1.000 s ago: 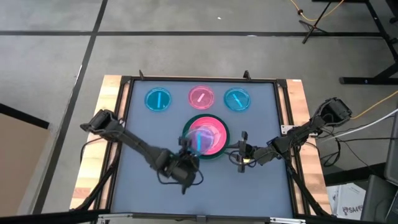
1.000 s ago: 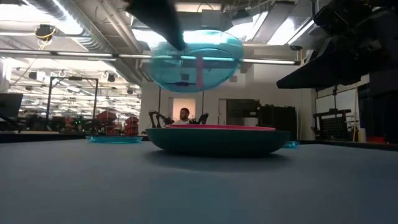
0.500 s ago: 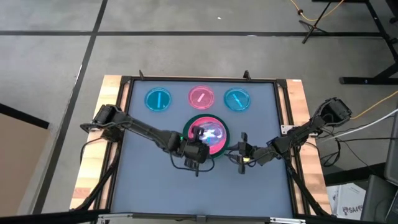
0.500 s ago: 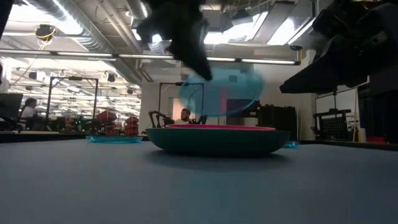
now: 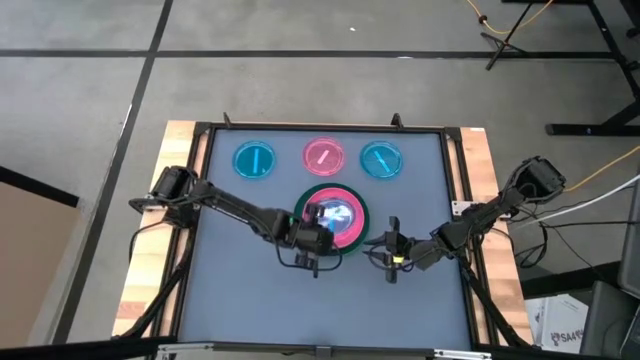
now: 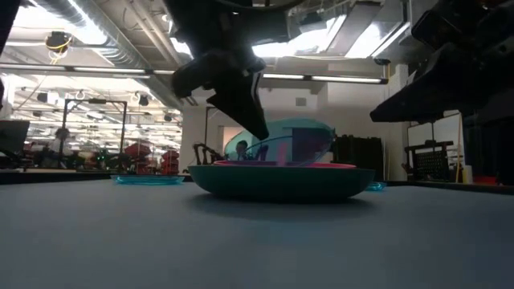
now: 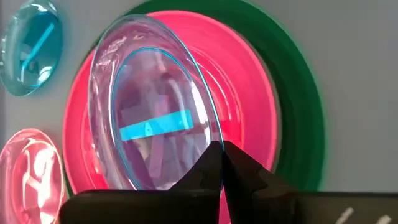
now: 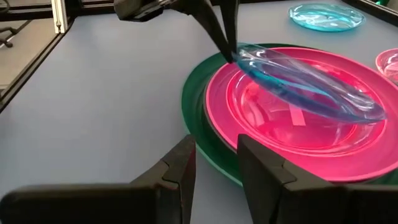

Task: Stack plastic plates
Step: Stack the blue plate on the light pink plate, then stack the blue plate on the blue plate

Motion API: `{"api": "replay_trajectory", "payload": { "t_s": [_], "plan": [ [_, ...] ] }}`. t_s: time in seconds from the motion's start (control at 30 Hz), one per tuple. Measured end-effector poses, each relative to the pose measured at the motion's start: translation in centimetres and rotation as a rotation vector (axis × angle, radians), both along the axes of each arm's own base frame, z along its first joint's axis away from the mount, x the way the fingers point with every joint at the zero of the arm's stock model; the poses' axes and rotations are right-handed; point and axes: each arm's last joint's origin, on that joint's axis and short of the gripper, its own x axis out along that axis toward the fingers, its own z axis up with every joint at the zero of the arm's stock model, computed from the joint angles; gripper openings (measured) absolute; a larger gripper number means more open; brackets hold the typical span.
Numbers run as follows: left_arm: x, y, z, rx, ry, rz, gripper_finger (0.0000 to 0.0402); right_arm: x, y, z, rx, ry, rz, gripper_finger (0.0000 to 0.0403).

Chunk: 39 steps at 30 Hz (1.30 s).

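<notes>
The small blue plate's low edge is inside the hot pink plate's rim, so the left gripper needs to open now and let go of the plate.
A large dark green plate lies mid-table with a hot pink plate on it. My left gripper is shut on a small translucent blue plate just above the pink one. My right gripper hangs open to the right of the stack, touching nothing; its fingers point at the green rim. Two small blue plates and a small pink plate lie flat along the far edge. No dark grey plate shows. My left gripper pinches the small blue plate's rim on its near-left side, between the two fingertips. The fingers slant down from the near left. The plate is tilted, held edge high, and its opposite edge is low over the pink plate; whether it touches, I cannot tell.
Bare grey tabletop stretches on the near side and to both sides of the stack. A black frame borders the table. In the low view the room behind shows racks and a distant person.
My left gripper has carried the small blue plate from the near-left side of the stack toward the far right and down. The plate, high above the stack a second ago, now sits tilted just over the pink plate.
</notes>
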Motion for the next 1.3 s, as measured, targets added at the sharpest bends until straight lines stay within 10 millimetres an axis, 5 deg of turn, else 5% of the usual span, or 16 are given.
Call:
{"api": "replay_trajectory", "payload": {
  "t_s": [0.2, 0.43, 0.83, 1.3],
  "plan": [
    [0.3, 0.5, 0.0, -0.020, -0.008, -0.019, 0.0008, 0.0, 0.0, 0.0, 0.007, -0.001, -0.002, 0.0108],
    [0.5, 0.2, 0.3, -0.040, -0.042, -0.013, 0.0075, 0.0, 0.0, 0.0, 0.002, 0.000, -0.001, 0.0108],
    [-3.4, -1.9, 4.5, -0.169, -0.057, -0.061, 0.0099, 0.0, -0.3, 0.1, -0.137, -0.014, -0.054, 0.0108],
    [-11.6, 6.5, 2.3, -0.202, -0.116, 0.371, 0.0099, 0.0, -0.7, 0.3, -0.264, -0.031, -0.154, 0.0108]
  ]
}}
